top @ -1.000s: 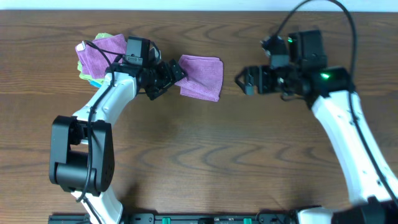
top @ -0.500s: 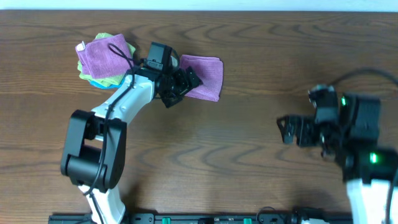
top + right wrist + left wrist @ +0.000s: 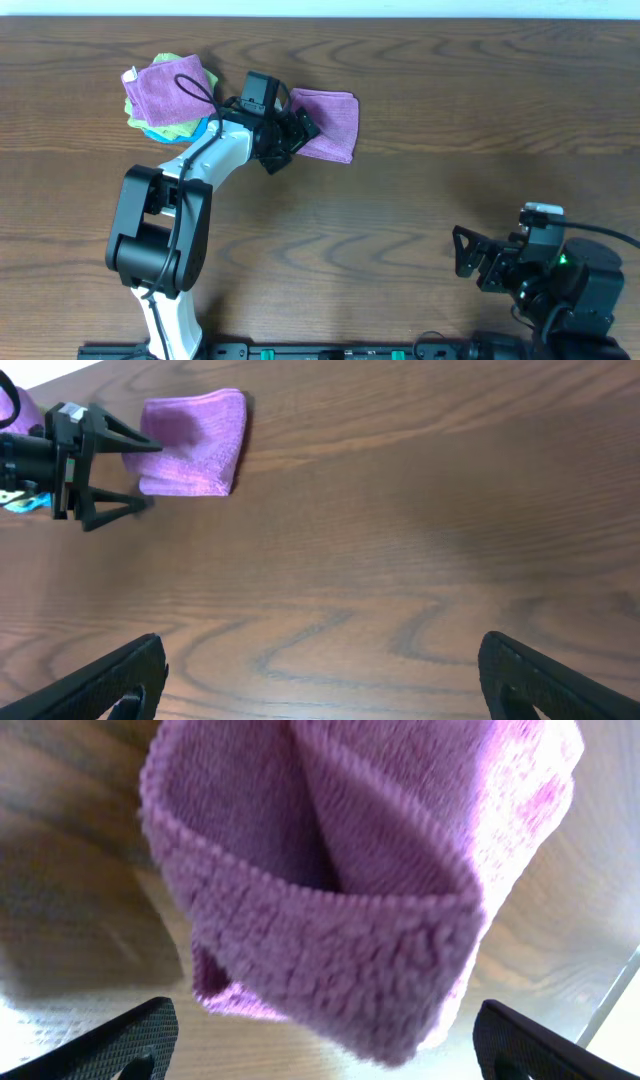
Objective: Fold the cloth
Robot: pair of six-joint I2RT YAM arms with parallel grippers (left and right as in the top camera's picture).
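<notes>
My left gripper picks up the folded purple cloth [image 3: 330, 122] across its layered edge facing the pile next, to lay the cloth there still folded.
A folded purple cloth [image 3: 330, 122] lies on the wooden table at the upper middle. It fills the left wrist view [image 3: 340, 880], showing a folded edge and layers. My left gripper [image 3: 300, 130] is open, its fingers [image 3: 320, 1045] spread at the cloth's left edge, not closed on it. My right gripper [image 3: 472, 262] is open and empty at the lower right, far from the cloth. In the right wrist view its fingers [image 3: 320, 680] are wide apart over bare wood, with the cloth [image 3: 195, 445] and the left gripper [image 3: 90, 465] in the distance.
A pile of cloths [image 3: 165, 95], purple on top with green, yellow and blue beneath, sits at the upper left beside the left arm. A black cable loops over the pile.
My right arm has pulled back from beside the cloth to the lower right of the table. My left gripper has moved right against the cloth's left edge.
</notes>
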